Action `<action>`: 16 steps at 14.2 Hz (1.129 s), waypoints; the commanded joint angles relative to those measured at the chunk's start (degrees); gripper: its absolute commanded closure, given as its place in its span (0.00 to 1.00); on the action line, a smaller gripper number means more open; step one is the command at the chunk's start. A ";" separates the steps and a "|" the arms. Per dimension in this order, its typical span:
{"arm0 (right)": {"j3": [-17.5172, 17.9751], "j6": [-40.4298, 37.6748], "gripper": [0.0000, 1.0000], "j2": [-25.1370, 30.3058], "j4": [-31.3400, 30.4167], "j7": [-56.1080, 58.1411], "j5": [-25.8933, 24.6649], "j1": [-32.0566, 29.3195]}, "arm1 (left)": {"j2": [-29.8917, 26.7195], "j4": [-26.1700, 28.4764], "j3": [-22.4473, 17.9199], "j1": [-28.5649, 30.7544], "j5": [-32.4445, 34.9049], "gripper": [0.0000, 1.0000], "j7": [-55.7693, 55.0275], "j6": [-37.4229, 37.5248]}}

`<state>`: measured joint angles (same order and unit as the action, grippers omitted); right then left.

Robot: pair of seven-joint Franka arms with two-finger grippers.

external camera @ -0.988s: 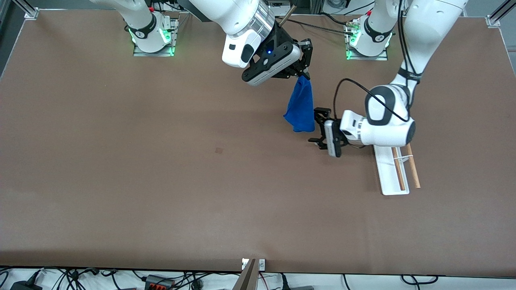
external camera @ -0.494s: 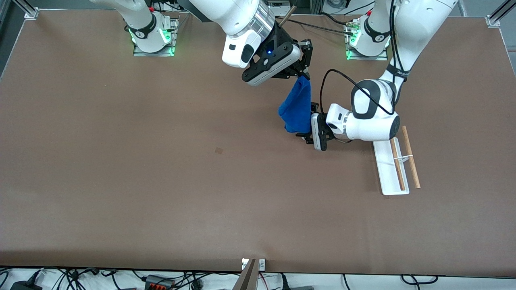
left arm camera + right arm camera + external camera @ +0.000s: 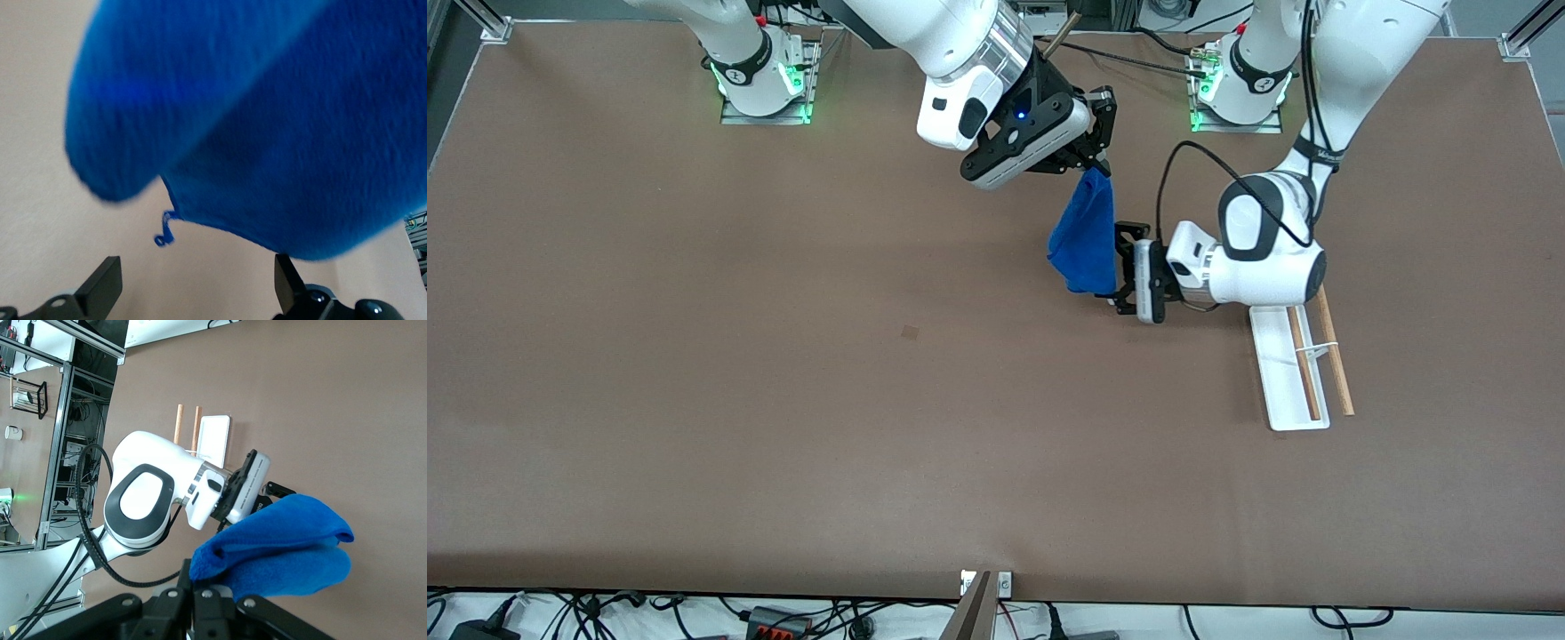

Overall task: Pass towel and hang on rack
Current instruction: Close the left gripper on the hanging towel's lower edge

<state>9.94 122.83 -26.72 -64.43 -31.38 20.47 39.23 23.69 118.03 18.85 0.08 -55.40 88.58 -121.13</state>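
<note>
The robot's left hand should next grab the blue towel by its hanging lower corner (image 3: 1105, 286), so that the towel can be hung on the rack (image 3: 1280, 373).
The blue towel (image 3: 1087, 240) hangs folded and limp from my right gripper (image 3: 1100, 169), which is shut on its top corner above the table; the right wrist view shows the cloth (image 3: 280, 547) pinched in that gripper (image 3: 193, 587). My left gripper (image 3: 1120, 267) is open, level with the towel's lower part and right beside it. In the left wrist view the towel (image 3: 267, 120) fills the upper part, its loop tag (image 3: 163, 233) dangling; my left gripper (image 3: 197, 293) has nothing between its fingertips. The rack (image 3: 1280, 373) stands on the table toward the left arm's end, partly under the left arm.
The rack's two wooden rods (image 3: 1334, 356) lie parallel above its white tray; the rack also shows in the right wrist view (image 3: 213, 437). A small dark mark (image 3: 910, 332) is on the brown table. Cables run along the edge nearest the front camera.
My left gripper pushed in against the towel's lower part, then drew back a little toward the rack. The towel swung away and back. My right gripper stayed still.
</note>
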 commanded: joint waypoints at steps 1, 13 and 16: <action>-0.10 0.22 1.00 -0.44 0.98 -0.96 -0.78 0.41 | -2.33 2.38 0.93 2.37 -2.08 0.00 4.58 1.24; -0.10 0.22 1.00 -0.52 0.98 -1.05 -1.93 0.32 | -3.12 2.82 6.82 3.97 -8.67 0.04 11.97 3.10; -0.10 0.22 1.00 -0.44 0.98 -0.96 -1.93 0.41 | -3.12 2.29 6.82 3.79 -8.67 0.67 12.84 1.52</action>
<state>9.92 122.83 -26.75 -64.43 -31.38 19.46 39.23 22.04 119.15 25.52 3.68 -62.25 98.65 -118.18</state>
